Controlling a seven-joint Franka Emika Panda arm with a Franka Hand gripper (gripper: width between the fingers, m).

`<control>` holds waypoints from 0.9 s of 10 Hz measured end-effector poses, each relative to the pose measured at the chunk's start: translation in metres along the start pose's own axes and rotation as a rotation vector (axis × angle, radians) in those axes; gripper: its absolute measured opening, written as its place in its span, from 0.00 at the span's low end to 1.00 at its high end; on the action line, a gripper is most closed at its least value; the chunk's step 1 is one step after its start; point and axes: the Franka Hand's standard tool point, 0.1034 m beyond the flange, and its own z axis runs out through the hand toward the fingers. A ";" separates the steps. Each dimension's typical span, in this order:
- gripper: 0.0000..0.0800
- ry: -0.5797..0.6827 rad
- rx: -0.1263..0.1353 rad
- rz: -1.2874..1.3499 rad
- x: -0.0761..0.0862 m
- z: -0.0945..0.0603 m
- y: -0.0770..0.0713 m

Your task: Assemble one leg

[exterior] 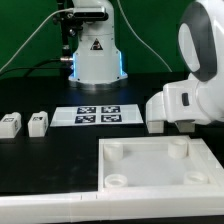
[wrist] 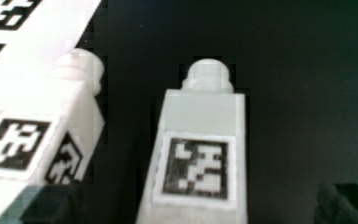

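Observation:
The white leg's round end has to stay free to go into the panel's socket, so the gripper will next grab the white leg's tagged square body (wrist: 195, 170).
In the wrist view a white leg (wrist: 202, 140) with a square tag on its face lies on the black table. It sits between my gripper's (wrist: 194, 205) dark fingers (wrist: 348, 200), which stand wide apart on either side without touching it. A second leg (wrist: 43, 130) lies close beside it. In the exterior view my gripper (exterior: 186, 126) is low at the right, and the hand hides most of both of these legs. Two more legs (exterior: 10, 125) (exterior: 38, 123) lie at the exterior view's left.
The large white square panel (exterior: 150, 150) with round corner sockets lies at the front. The marker board (exterior: 95, 115) lies mid-table, and its corner shows in the wrist view (wrist: 16, 25). The arm's base (exterior: 92, 55) stands at the back.

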 end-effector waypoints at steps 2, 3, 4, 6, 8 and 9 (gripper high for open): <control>0.81 -0.013 -0.002 -0.002 0.002 0.006 -0.002; 0.81 -0.027 -0.004 -0.001 0.002 0.011 -0.001; 0.81 -0.033 -0.005 -0.001 0.002 0.013 -0.001; 0.70 -0.031 -0.004 -0.003 0.002 0.012 -0.001; 0.47 -0.032 -0.004 -0.003 0.002 0.012 -0.001; 0.36 -0.031 -0.004 -0.004 0.002 0.012 -0.001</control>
